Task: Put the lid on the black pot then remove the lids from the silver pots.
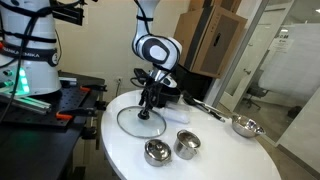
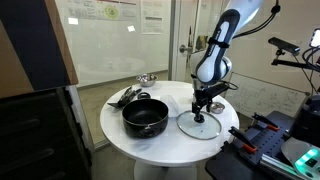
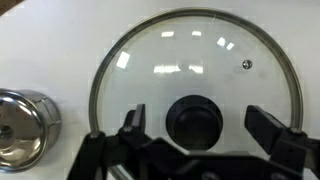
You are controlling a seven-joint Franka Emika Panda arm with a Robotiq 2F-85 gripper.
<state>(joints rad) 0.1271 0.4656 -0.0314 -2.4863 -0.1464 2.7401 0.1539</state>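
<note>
The knob is still below my open fingers in an exterior view, and closing now would miss it. My gripper lowers, before it closes on the knob.
The glass lid [image 1: 135, 123] [image 2: 200, 127] [image 3: 190, 60] lies flat on the white round table, its black knob up. My gripper [image 1: 150, 106] [image 2: 202, 110] [image 3: 200, 122] is just above it, open, with one finger on each side of the knob and not touching it. The black pot [image 2: 145, 117] stands uncovered beside the lid; in an exterior view it shows as a dark shape [image 1: 168, 88] behind the arm. Two silver pots [image 1: 157, 152] [image 1: 187, 144] stand near the table's front. One of them [image 3: 20, 128] shows at the left of the wrist view, with a shiny steel lid on it.
A silver bowl [image 1: 243, 125] [image 2: 147, 78] sits near the table's edge. The white table [image 1: 215, 160] [image 2: 170, 150] is round, with its rim close to the pots. Black equipment benches [image 1: 40, 120] [image 2: 280, 140] stand beside the table.
</note>
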